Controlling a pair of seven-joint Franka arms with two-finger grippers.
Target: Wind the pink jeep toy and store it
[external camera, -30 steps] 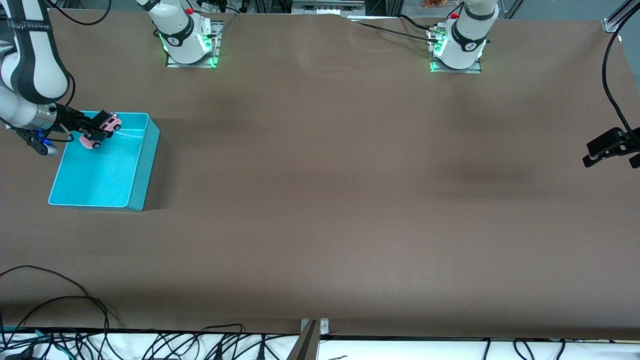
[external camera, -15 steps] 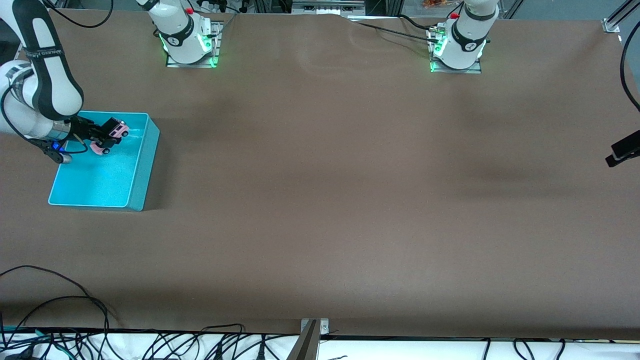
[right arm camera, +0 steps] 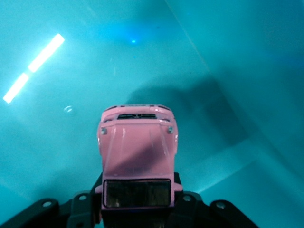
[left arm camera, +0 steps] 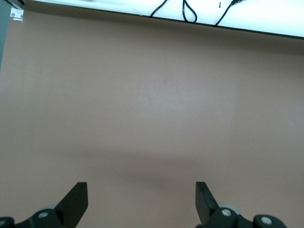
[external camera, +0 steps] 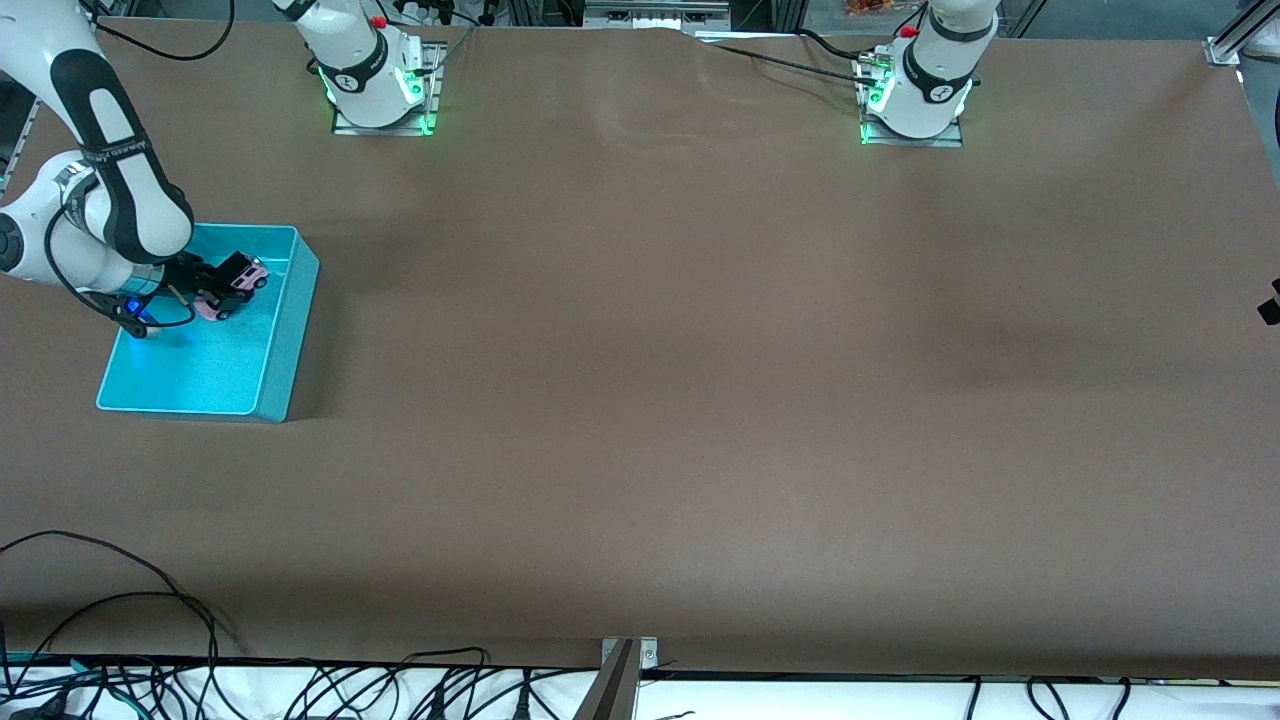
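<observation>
My right gripper is holding the jeep low over the bottom of the turquoise bin and needs to release it now. The pink jeep (external camera: 248, 275) (right arm camera: 137, 142) toy would rest in the bin.
The pink jeep toy (external camera: 240, 281) is a tiny boxy pink car with a black roof. My right gripper (external camera: 222, 287) is shut on it and holds it low inside the turquoise bin (external camera: 275, 345), near the bin's end farther from the front camera. In the right wrist view the jeep (right arm camera: 137, 147) points its hood at the top of the picture (right arm camera: 57, 133), with the fingers clamped on its sides. My left gripper (left arm camera: 141, 202) is open and empty over bare table at the left arm's end; only a dark tip of it shows at the front view's edge (external camera: 1270, 306).
The turquoise bin stands at the right arm's end of the brown table (external camera: 700, 350). Cables (external camera: 300, 690) lie along the table edge nearest the front camera. The two arm bases (external camera: 375, 75) stand along the edge farthest from it.
My right gripper has lowered the jeep deeper into the bin and shifted slightly toward the table's middle. My left gripper has drawn back almost out of the front view.
</observation>
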